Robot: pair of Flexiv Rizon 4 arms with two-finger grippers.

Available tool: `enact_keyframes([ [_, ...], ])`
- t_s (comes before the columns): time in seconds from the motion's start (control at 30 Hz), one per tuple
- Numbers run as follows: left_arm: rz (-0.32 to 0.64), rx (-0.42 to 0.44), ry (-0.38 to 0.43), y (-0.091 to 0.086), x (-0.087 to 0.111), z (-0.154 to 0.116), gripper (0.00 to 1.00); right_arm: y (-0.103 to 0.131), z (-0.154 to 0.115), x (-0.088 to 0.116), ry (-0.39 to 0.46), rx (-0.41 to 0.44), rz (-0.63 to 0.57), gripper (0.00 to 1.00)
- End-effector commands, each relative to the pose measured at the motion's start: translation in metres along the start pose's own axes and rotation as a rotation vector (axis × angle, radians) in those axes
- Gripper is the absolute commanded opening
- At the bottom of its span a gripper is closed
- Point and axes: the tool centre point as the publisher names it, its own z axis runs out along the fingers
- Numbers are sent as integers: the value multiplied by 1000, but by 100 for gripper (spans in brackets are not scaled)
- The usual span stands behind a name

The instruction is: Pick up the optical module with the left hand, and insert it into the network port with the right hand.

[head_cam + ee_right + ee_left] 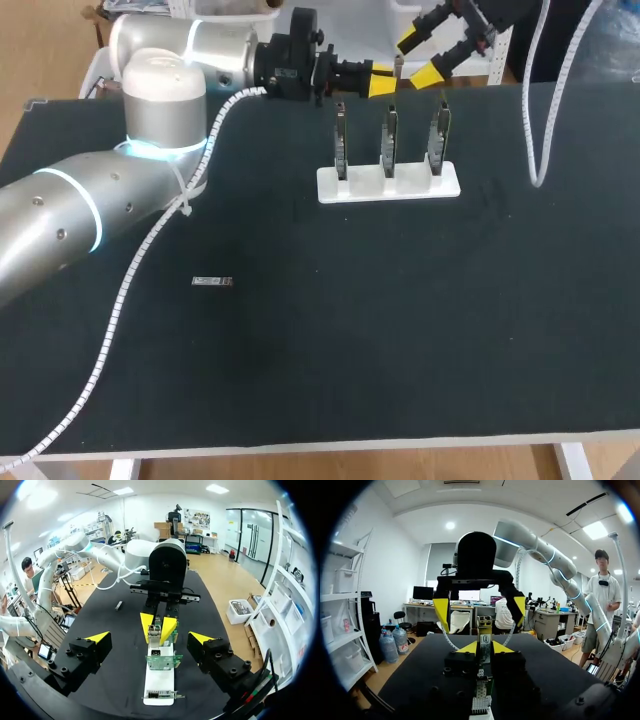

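My right gripper needs to insert the module into the network port plug first, so next it should grab the module by its socketed end (398, 64) (154, 632).
My left gripper (384, 82) is shut on the thin optical module (397, 67), holding it above the far edge of the table, behind the white stand (388, 184). In the left wrist view the module (484, 639) stands upright between the yellow tips of that gripper (484, 648). My right gripper (420, 57) hangs open just beyond it, facing the left gripper, with nothing between its fingers. From the right wrist view, its own gripper (150, 638) is spread wide, and the left gripper (157, 624) with the module (154, 628) is straight ahead. The stand carries three upright network port boards (390, 140).
A second small module (211, 282) lies flat on the black mat at the left middle. A white corrugated cable (540, 150) hangs down at the right rear. My left arm (90, 215) crosses the left rear of the table.
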Motion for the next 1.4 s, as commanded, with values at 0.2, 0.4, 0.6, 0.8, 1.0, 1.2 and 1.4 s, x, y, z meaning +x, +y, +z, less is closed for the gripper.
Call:
enact_keyframes([
  [0.2,-1,9,2,5,0,1,0,-9,5,-4,12,-990,-13,100],
  [0.4,-1,9,2,5,0,1,0,-10,8,-8,23,-1008,-30,100],
  [0.6,-1,9,2,5,0,1,0,-10,8,-9,32,-1024,-37,100],
  [0.8,-1,9,2,5,0,1,0,-12,8,-10,30,-1031,-43,100],
  [1.0,-1,9,2,5,0,1,0,-13,7,-10,28,-1026,-41,100],
  [1.2,-1,9,2,5,0,1,0,-14,7,-10,27,-1021,-40,100],
  [1.4,-1,9,2,5,0,1,0,-13,9,-9,33,-1023,-46,0],
])
